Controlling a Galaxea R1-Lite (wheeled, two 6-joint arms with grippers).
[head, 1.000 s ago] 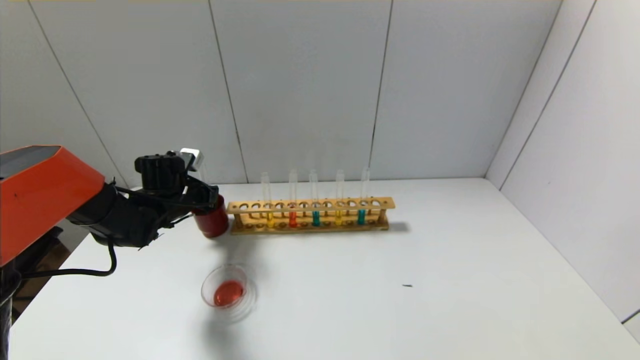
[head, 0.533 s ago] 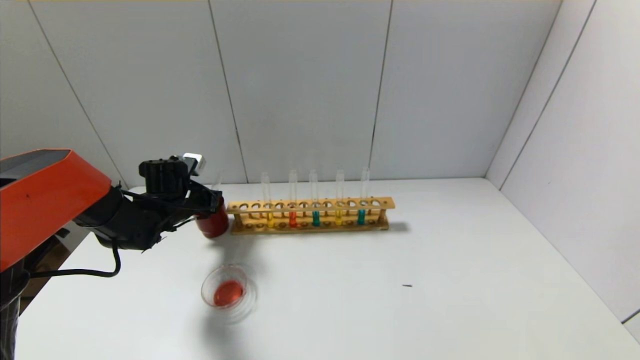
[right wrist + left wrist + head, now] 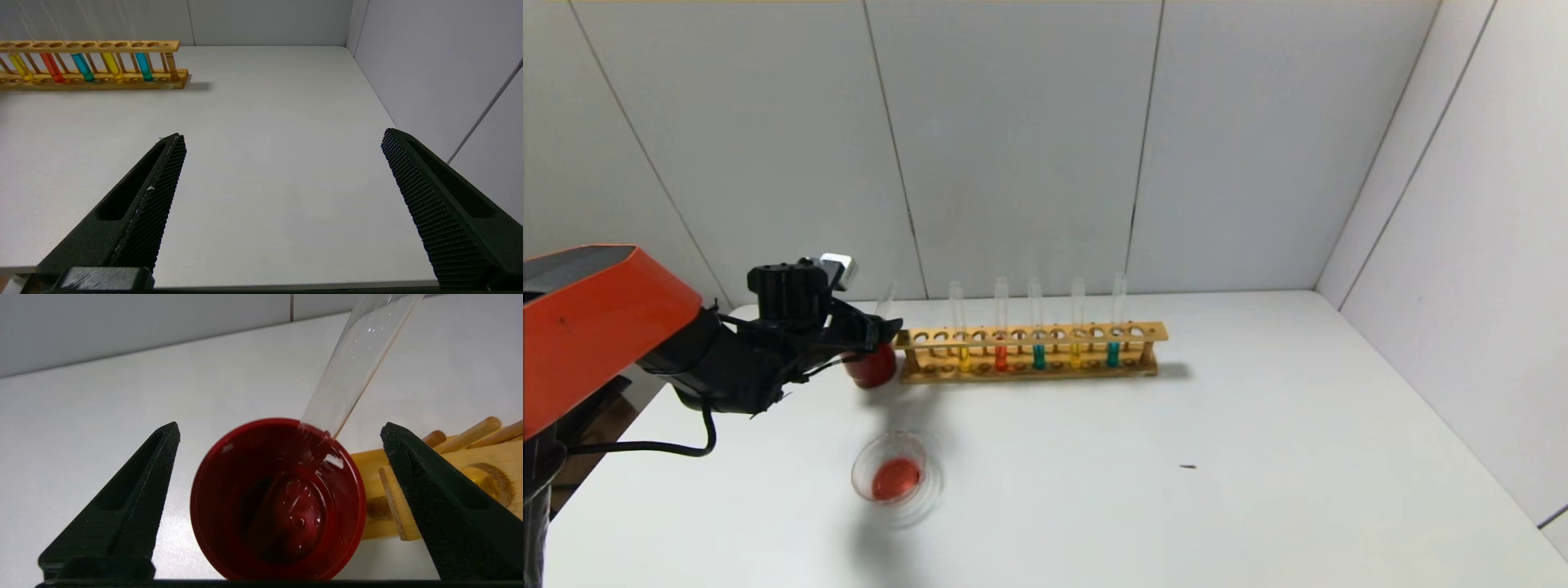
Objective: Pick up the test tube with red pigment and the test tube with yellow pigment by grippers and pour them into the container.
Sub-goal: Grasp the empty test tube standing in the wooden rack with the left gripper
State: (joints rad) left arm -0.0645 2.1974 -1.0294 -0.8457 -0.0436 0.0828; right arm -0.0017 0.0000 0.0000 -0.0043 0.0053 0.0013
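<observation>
The rack bars box in the lower end of the yellow test tube, so my left gripper needs to grip the tube next by its clear middle above the pigment point(image 3: 959, 317).
The test tube with red pigment point(image 3: 1001, 358) stands in the wooden rack point(image 3: 1029, 335), second from its left end, also in the right wrist view point(image 3: 51, 67). Test tubes with yellow pigment point(image 3: 964, 359) stand in the rack too, one at the left end point(image 3: 20, 67). The container point(image 3: 858, 469), a clear dish, holds red liquid near the table's front. My left gripper point(image 3: 882, 331) is open just above a dark red cup point(image 3: 204, 522), its fingers on either side. An empty clear tube point(image 3: 355, 363) leans in that cup. My right gripper point(image 3: 284, 134) is open and empty, parked over the table's near right.
The dark red cup point(image 3: 872, 367) stands against the rack's left end. One teal-tipped tube point(image 3: 1038, 357) stands between the red and yellow ones, another at the right end of the row. A small dark speck point(image 3: 1188, 466) lies on the white table. Wall panels close the back and right side.
My left gripper has shifted a little right over the cup. The empty clear tube now shows leaning out of the cup beside the gripper. The dish and rack have not moved.
</observation>
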